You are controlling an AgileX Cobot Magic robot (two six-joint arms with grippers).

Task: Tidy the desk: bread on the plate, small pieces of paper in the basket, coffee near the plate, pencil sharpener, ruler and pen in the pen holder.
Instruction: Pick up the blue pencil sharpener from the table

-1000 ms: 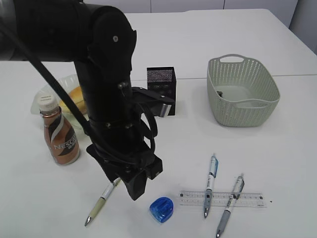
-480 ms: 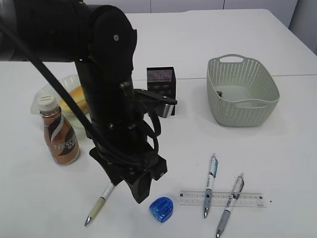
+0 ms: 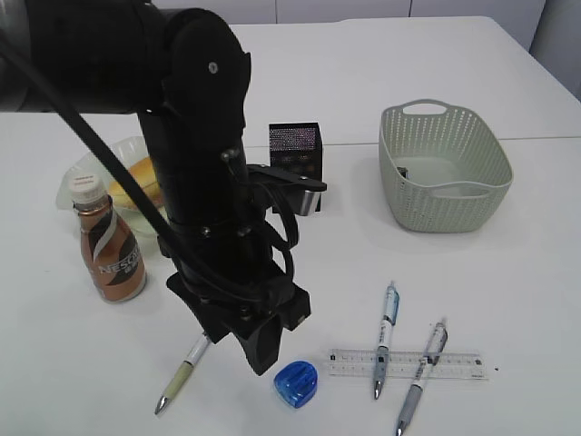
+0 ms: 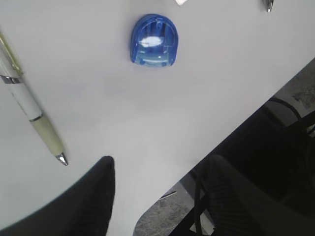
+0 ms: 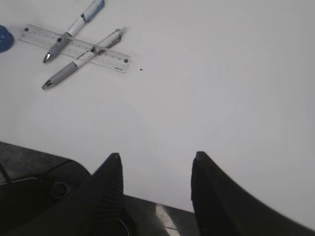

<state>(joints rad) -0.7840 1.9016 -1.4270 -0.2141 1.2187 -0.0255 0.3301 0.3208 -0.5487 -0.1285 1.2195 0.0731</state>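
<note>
My left gripper grabs the blue pencil sharpener by its two facing sides next, since its domed end (image 4: 154, 18) curves away.
My left gripper (image 3: 261, 356) is open and empty, hovering just left of the blue pencil sharpener (image 3: 297, 382), which also shows in the left wrist view (image 4: 154, 41). A cream pen (image 3: 186, 372) lies left of the gripper and shows in the left wrist view (image 4: 29, 110). Two pens (image 3: 385, 338) lie across a clear ruler (image 3: 408, 364); they show in the right wrist view (image 5: 74, 47). The black mesh pen holder (image 3: 295, 150) stands behind the arm. Bread (image 3: 138, 180) lies on the plate beside the coffee bottle (image 3: 108, 250). My right gripper (image 5: 155, 160) is open and empty over the table's front edge.
A pale green basket (image 3: 443, 165) stands at the back right, with something small inside. The left arm hides much of the table's middle. The table's front edge runs close below both grippers, with dark floor beyond it.
My left gripper has shifted a little to the right and down, closer to the blue pencil sharpener. Nothing else has moved.
</note>
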